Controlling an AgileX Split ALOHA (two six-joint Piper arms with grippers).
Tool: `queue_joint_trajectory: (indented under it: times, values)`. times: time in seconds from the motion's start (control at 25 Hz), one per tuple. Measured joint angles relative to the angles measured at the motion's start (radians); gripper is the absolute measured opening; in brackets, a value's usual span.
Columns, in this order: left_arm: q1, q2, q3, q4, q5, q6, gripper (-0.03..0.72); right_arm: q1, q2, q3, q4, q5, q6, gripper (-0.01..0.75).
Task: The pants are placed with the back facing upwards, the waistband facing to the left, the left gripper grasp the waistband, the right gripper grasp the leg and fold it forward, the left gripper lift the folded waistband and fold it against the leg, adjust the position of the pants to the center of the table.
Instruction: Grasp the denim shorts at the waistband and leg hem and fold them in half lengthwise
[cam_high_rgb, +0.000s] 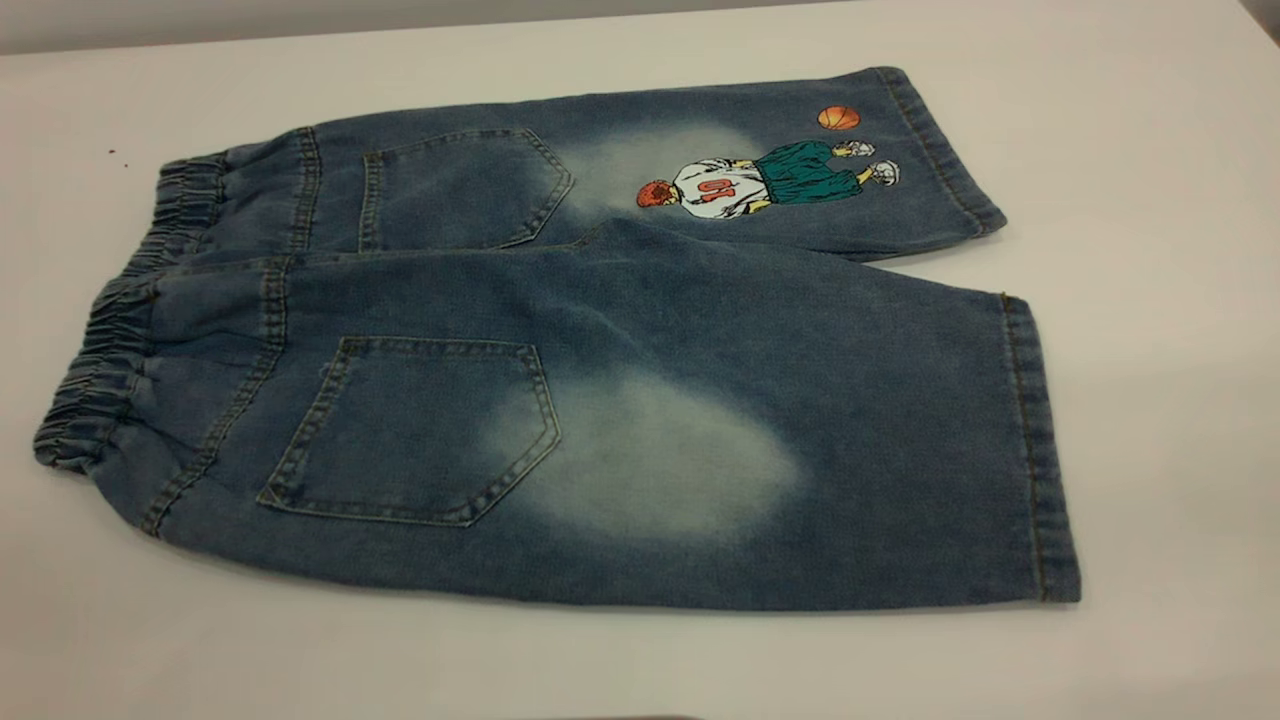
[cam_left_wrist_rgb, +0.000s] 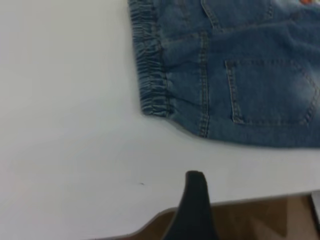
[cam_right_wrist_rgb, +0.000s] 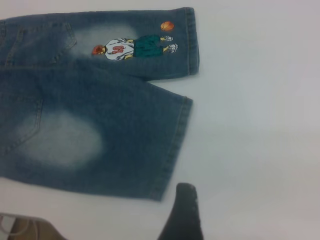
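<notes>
My left gripper needs to fold the plain leg over the printed leg (cam_high_rgb: 760, 180), so it should grab the pants by the gathered waistband's corner (cam_high_rgb: 70, 439) next.
The pants (cam_high_rgb: 600, 350) lie flat on the white table (cam_high_rgb: 1150, 250), back pockets up. The gathered waistband (cam_high_rgb: 110, 340) is at the left and both hems are at the right. The plain leg (cam_high_rgb: 800, 450) with the faded patch lies nearest the front; the printed leg (cam_high_rgb: 760, 180) lies behind it. Neither gripper shows in the exterior view. My left gripper (cam_left_wrist_rgb: 248, 200) hovers over the front table edge, apart from the waistband (cam_left_wrist_rgb: 150, 65); one black finger (cam_left_wrist_rgb: 195, 205) shows, nothing against it. My right gripper (cam_right_wrist_rgb: 225, 202) hangs off the plain leg's (cam_right_wrist_rgb: 100, 140) hem corner, one finger (cam_right_wrist_rgb: 185, 212) showing, holding nothing.
Bare white tabletop surrounds the shorts on all sides. In the left wrist view the table's front edge (cam_left_wrist_rgb: 240, 201) runs close by, with brown floor (cam_left_wrist_rgb: 260, 222) below it. A small dark speck (cam_high_rgb: 112, 152) sits beyond the waistband.
</notes>
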Motion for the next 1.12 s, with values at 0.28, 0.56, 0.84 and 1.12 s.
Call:
queue_joint_trajectory:
  times: [0.28,0.56,0.84,1.12]
  values:
    - [0.000,0.404,-0.055,0.057,-0.200,-0.202,0.533,0.000,0.332,-0.180,0.000,-0.037,-0.022,0.565]
    - [0.000,0.902,-0.055,0.057,-0.467,-0.250,0.526,0.000,0.630,-0.225,0.058,-0.162,-0.098,0.565]
    - [0.001,1.284,-0.058,0.058,-0.710,-0.258,0.524,0.000,0.789,-0.225,0.188,-0.223,-0.239,0.565]
    - [0.020,1.616,-0.147,0.069,-0.797,-0.253,0.524,0.000,0.928,-0.225,0.239,-0.256,-0.302,0.565]
